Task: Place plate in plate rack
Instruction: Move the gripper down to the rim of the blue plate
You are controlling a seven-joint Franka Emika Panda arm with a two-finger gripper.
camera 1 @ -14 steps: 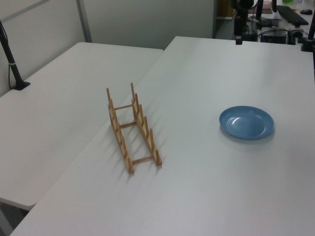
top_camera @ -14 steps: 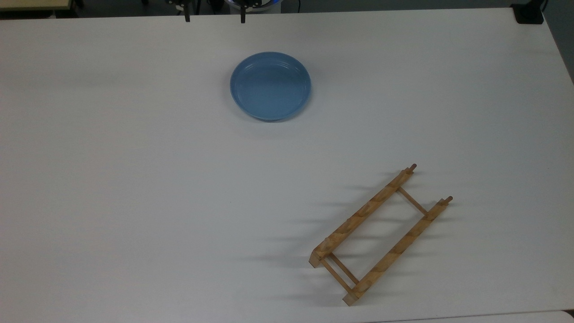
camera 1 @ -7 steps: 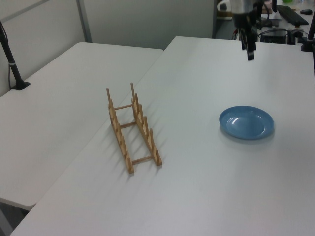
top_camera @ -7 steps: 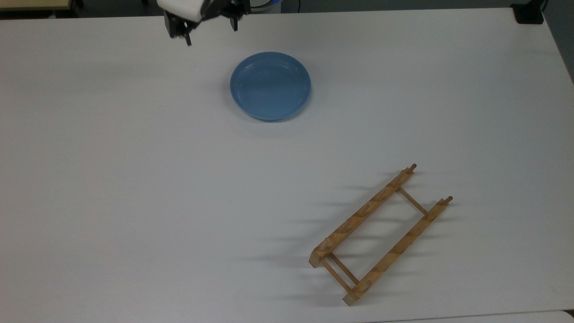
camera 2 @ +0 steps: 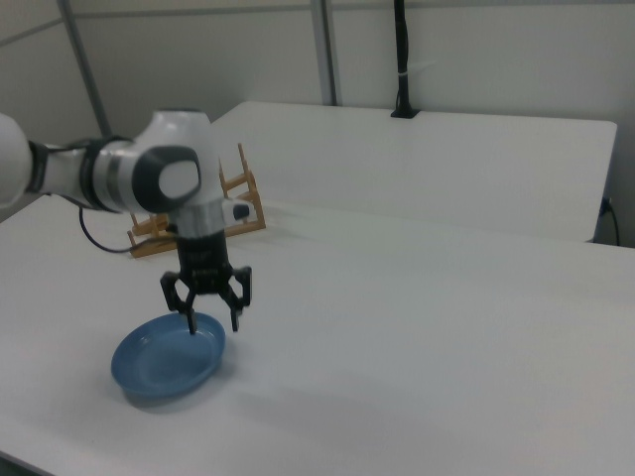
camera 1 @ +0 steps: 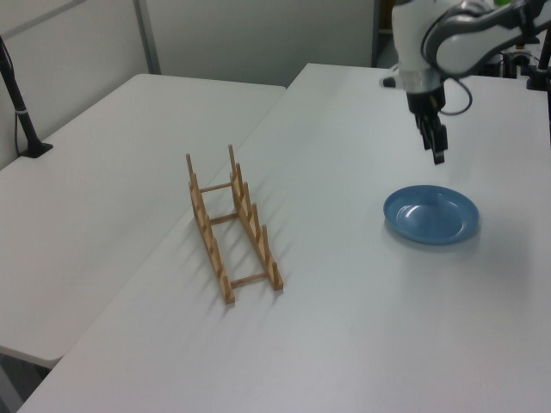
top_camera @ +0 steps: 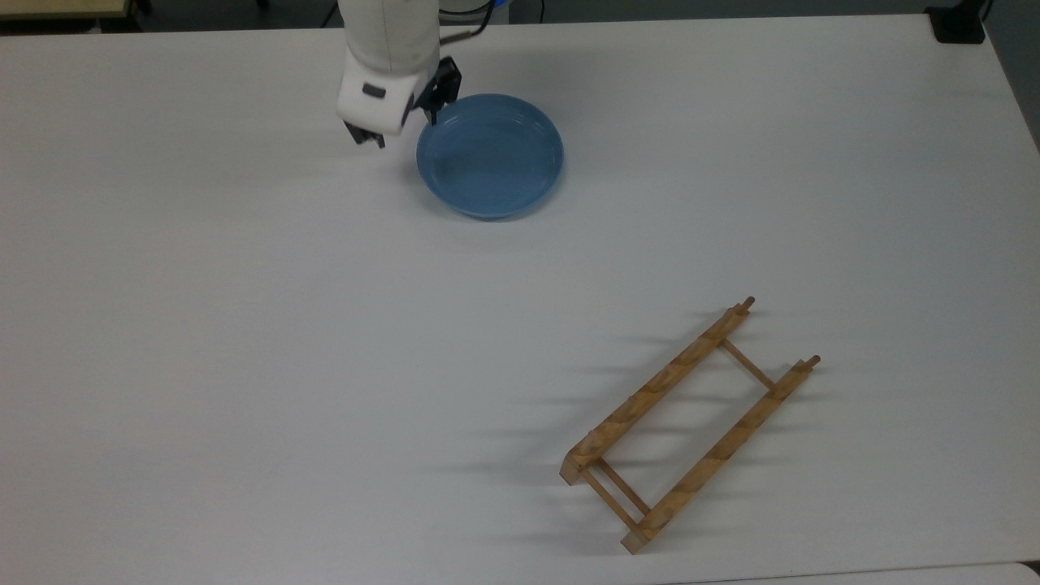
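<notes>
I will next take hold of the blue plate by its rim (camera 1: 430, 188), so that I can stand it upright between the pegs of the wooden plate rack (camera 1: 227, 218).
The blue plate (top_camera: 490, 155) lies flat on the white table, toward the top view's upper middle; I also see the plate (camera 1: 430, 214) (camera 2: 167, 359) in the side views. My gripper (top_camera: 404, 132) hangs open over the plate's upper-left rim in the top view, its fingers pointing down with nothing between them. In the right view the gripper (camera 2: 213, 322) spreads just above the plate's far edge. The wooden plate rack (top_camera: 691, 422) stands far off at the top view's lower right, holding nothing. In the right view the rack (camera 2: 238, 193) is partly hidden behind the arm.
A second white table (camera 1: 103, 172) adjoins this one on the left view's left, with a black post (camera 1: 21, 107) standing on it. A black object (top_camera: 959, 24) sits at the top view's upper right corner. The table's near edge runs just below the rack.
The arm has come in from the top view's upper edge and dropped toward the plate's left rim, fingers still open. Plate and rack have not moved.
</notes>
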